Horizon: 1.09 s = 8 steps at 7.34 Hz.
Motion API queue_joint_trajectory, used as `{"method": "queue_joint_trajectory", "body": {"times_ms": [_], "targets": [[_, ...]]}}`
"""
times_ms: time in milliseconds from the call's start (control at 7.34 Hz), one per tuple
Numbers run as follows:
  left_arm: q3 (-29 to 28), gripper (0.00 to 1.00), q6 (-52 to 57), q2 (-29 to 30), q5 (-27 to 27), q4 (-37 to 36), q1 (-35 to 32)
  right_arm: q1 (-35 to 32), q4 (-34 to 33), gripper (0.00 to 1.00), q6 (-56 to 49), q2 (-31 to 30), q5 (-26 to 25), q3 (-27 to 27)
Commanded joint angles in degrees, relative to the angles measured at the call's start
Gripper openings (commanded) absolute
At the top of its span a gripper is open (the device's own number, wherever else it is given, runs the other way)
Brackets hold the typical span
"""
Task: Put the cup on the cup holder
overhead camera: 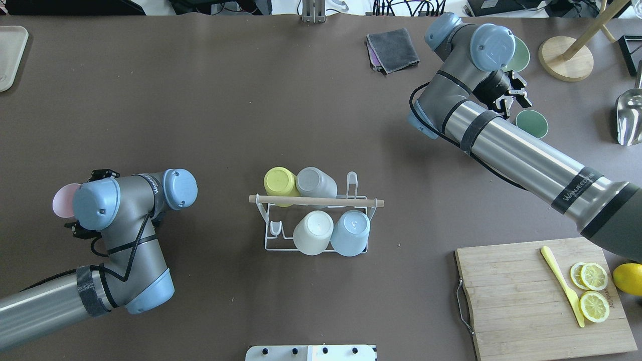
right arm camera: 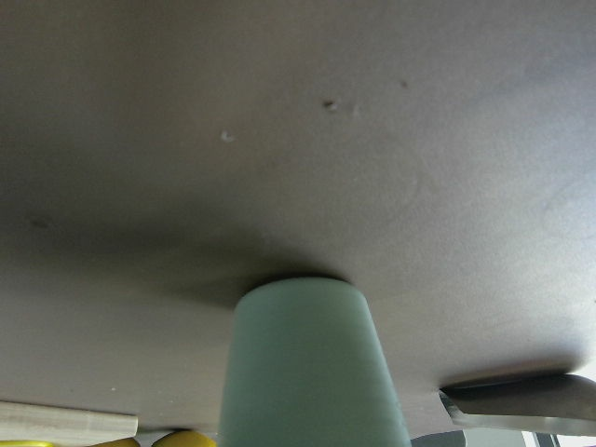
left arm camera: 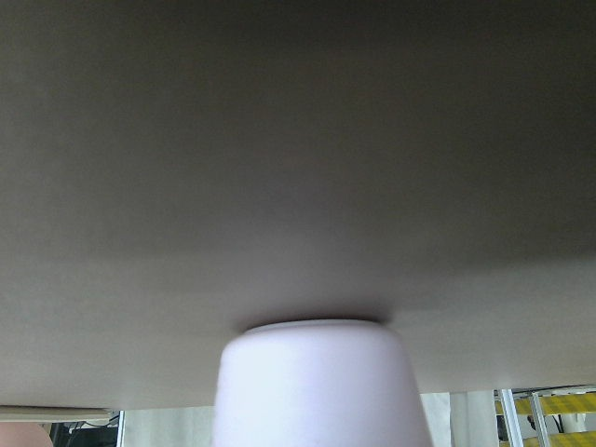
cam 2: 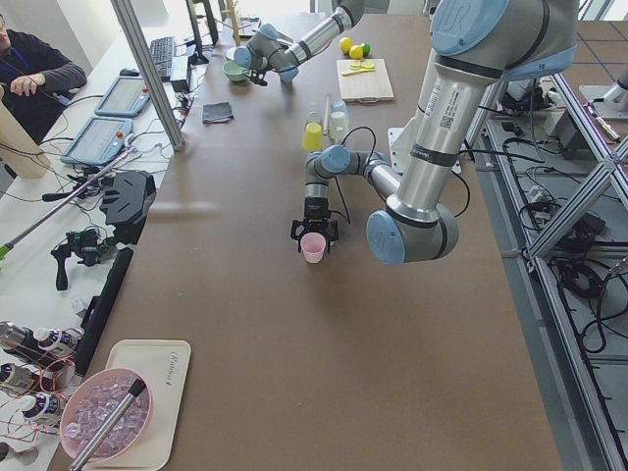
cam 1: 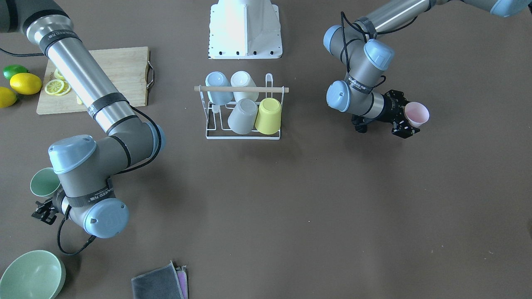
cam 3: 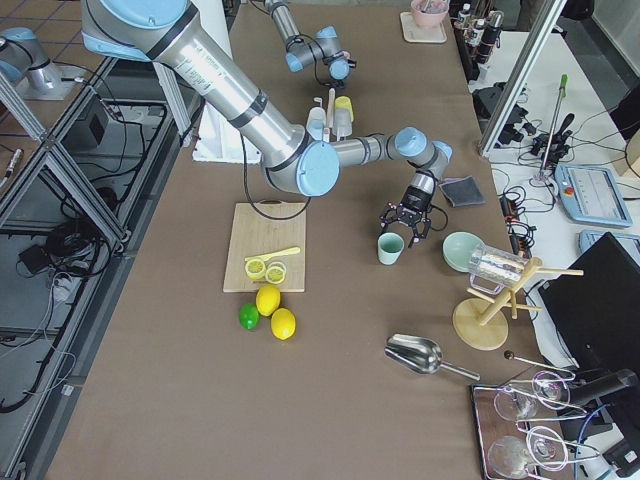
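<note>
The robot's right gripper will next grab the green cup by its round side (cam 1: 45, 191), to set it upside down on the cup holder (cam 1: 240, 132).
The cup holder (overhead camera: 321, 201), a white wire rack with a wooden rod, stands mid-table with several upturned cups on its prongs: yellow, grey, white and blue. A pink cup (cam 1: 417, 114) stands upright on the table at the robot's left. My left gripper (cam 1: 402, 115) reaches level towards it from the side, open, with its fingers on either side of the cup. A green cup (overhead camera: 531, 124) stands upright at the far right. My right gripper (overhead camera: 512, 96) is just beside it, open, with spread fingers. Each wrist view shows only its cup's wall and base on the table.
A cutting board (overhead camera: 521, 301) with lemon slices and a yellow knife lies near the robot's right, whole lemons (cam 1: 25, 83) beside it. A green bowl (cam 1: 31, 274), folded cloths (overhead camera: 392, 47), a wooden stand (overhead camera: 567, 62) and a metal scoop (overhead camera: 629, 115) sit at the far edge.
</note>
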State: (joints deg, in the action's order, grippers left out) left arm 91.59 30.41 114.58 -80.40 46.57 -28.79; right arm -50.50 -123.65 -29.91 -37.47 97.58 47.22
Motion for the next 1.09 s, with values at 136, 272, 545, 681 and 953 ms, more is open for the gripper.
{"method": "queue_joint_trajectory", "body": {"times_ms": [136, 272, 545, 681, 953], "targets": [[0.26, 0.98, 0.09, -1.82, 0.07, 2.21, -0.21, 0.14, 1.39, 1.00, -3.04, -0.32, -0.02, -1.78], [0.43, 0.98, 0.09, -1.91, -0.02, 2.21, -0.30, 0.22, 1.57, 1.00, -3.57, -0.32, -0.02, -2.48], [0.61, 0.98, 0.09, -1.99, -0.02, 2.21, -0.39, 0.49, 1.57, 1.00, -3.75, -0.32, -0.02, -2.57], [0.61, 0.98, 0.09, -2.08, -0.02, 2.30, -0.39, 0.57, 1.57, 1.00, -3.84, -0.32, -0.02, -2.92], [0.61, 0.98, 0.09, -2.17, -0.02, 3.08, -0.39, 0.84, 1.57, 1.00, -3.84, -0.32, -0.02, -3.10]]}}
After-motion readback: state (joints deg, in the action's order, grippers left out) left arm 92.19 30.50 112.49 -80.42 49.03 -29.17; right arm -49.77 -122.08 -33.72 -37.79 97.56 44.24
